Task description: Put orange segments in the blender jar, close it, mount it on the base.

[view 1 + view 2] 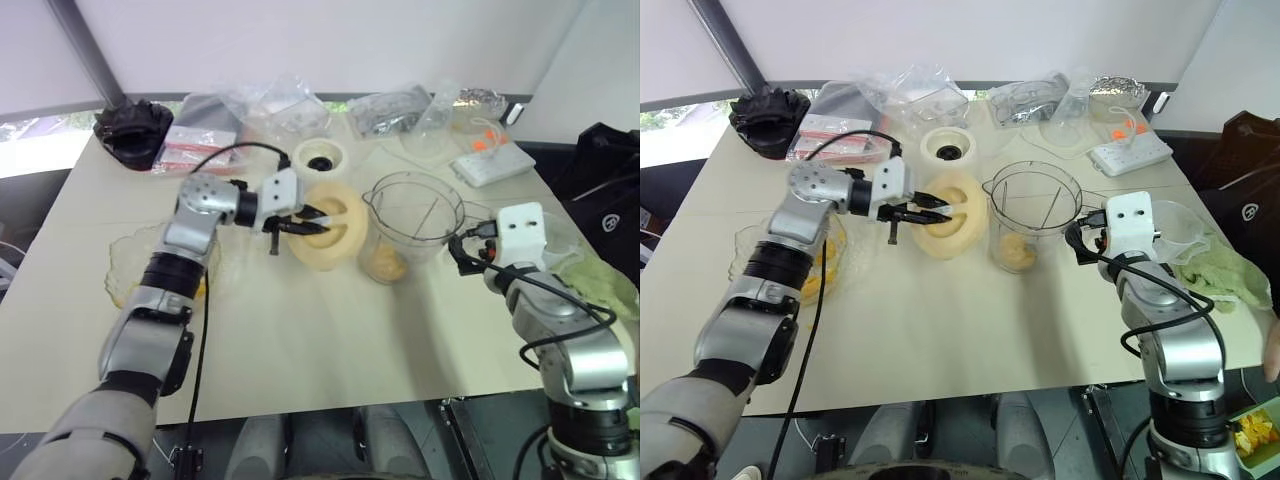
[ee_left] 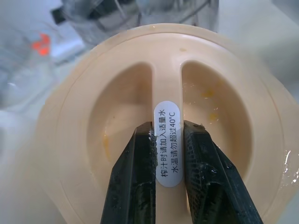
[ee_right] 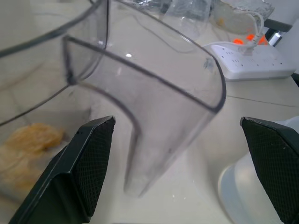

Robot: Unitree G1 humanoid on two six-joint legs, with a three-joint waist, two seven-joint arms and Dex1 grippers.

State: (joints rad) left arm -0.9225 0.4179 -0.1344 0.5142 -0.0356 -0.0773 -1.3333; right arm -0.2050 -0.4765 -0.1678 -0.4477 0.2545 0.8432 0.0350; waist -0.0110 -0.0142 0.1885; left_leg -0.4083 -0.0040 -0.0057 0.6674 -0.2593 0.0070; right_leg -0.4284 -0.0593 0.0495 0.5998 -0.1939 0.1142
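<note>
The jar's round body is too wide for my gripper's fingers, so my right gripper will grab the jar by its narrow clear handle (image 1: 478, 222).
My left gripper (image 1: 305, 222) is shut on the centre ridge of the cream lid (image 1: 335, 232), holding it tilted just left of the blender jar (image 1: 412, 225). In the left wrist view the black fingers (image 2: 135, 177) pinch the ridge with its white label, the left gripper (image 2: 168, 128) closed across it. The clear jar stands open-topped on the table with orange segments (image 1: 385, 265) at its bottom. My right gripper (image 3: 176, 122) is open, its fingers either side of the jar's handle (image 3: 154, 116), not touching it. The cream base (image 1: 320, 158) sits behind the lid.
A shallow clear bowl (image 1: 820, 270) with orange chunks lies on the table at the left. Plastic bags (image 1: 270, 105), a black object (image 1: 132, 130) and a white power strip (image 1: 492, 160) line the back. A small clear cup (image 1: 1175, 225) and green cloth (image 1: 1225, 275) lie at the right.
</note>
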